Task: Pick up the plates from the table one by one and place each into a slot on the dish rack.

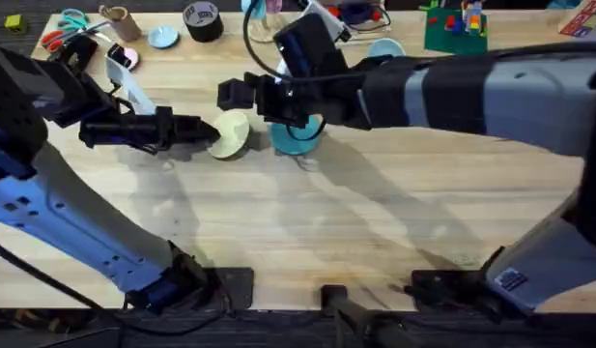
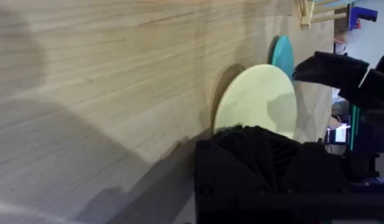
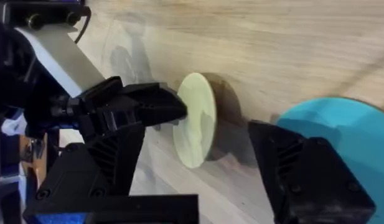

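Observation:
My right gripper grabs the pale yellow plate by its free upper rim next, beside my left gripper's fingers, since they cover one edge.
In the overhead view my left gripper (image 1: 203, 130) is shut on the rim of the pale yellow plate (image 1: 230, 133), which it holds on edge above the table (image 1: 307, 232). The left wrist view shows that yellow plate (image 2: 257, 99) face-on, with the teal-blue plate (image 2: 282, 53) just behind it. My right gripper (image 1: 264, 97) reaches in from the right and stands open beside the teal-blue plate (image 1: 298, 137). In the right wrist view that plate (image 3: 347, 130) lies outside one of its fingers (image 3: 297, 168). The yellow plate (image 3: 195, 127) sits ahead in the left gripper (image 3: 173, 109). Pegs of the dish rack (image 2: 307, 11) show beyond both plates.
Along the table's far edge lie scissors (image 1: 61, 29), a cardboard tube (image 1: 119, 21), a pale-blue disc (image 1: 162, 37), a black tape roll (image 1: 201, 19) and a green brick plate (image 1: 455, 29). The near half of the tabletop is bare wood.

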Tool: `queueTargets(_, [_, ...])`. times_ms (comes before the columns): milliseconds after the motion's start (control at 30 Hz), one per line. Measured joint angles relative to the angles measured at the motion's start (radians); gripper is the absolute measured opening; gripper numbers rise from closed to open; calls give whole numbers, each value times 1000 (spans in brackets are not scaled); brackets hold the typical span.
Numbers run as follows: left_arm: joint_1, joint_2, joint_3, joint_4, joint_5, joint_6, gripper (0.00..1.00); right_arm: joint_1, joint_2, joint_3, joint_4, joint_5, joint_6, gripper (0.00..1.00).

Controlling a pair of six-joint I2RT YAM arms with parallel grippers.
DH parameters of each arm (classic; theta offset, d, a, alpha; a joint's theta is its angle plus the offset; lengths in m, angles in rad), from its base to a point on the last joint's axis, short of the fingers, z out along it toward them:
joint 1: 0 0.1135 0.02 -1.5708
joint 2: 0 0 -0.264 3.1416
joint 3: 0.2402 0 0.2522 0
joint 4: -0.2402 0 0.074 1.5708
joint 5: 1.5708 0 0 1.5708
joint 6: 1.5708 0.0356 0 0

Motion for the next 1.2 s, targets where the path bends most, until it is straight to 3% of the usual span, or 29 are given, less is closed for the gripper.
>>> queueTargets(500, [0, 0, 0, 0, 0, 0, 41, 86, 53, 11, 8, 54, 71, 992])
queueTargets(900, [0, 0, 0, 0, 0, 0, 41, 99, 130, 93, 9, 91, 77, 975])
queueTargets(967, [0, 0, 0, 0, 0, 0, 41, 99, 130, 94, 6, 101, 77, 905])
queueTargets(1033, [0, 0, 0, 0, 0, 0, 41, 99, 130, 95, -1, 106, 77, 771])
queueTargets(1200, [2, 0, 0, 1, 1, 0, 41, 98, 130, 95, -16, 123, 79, 353])
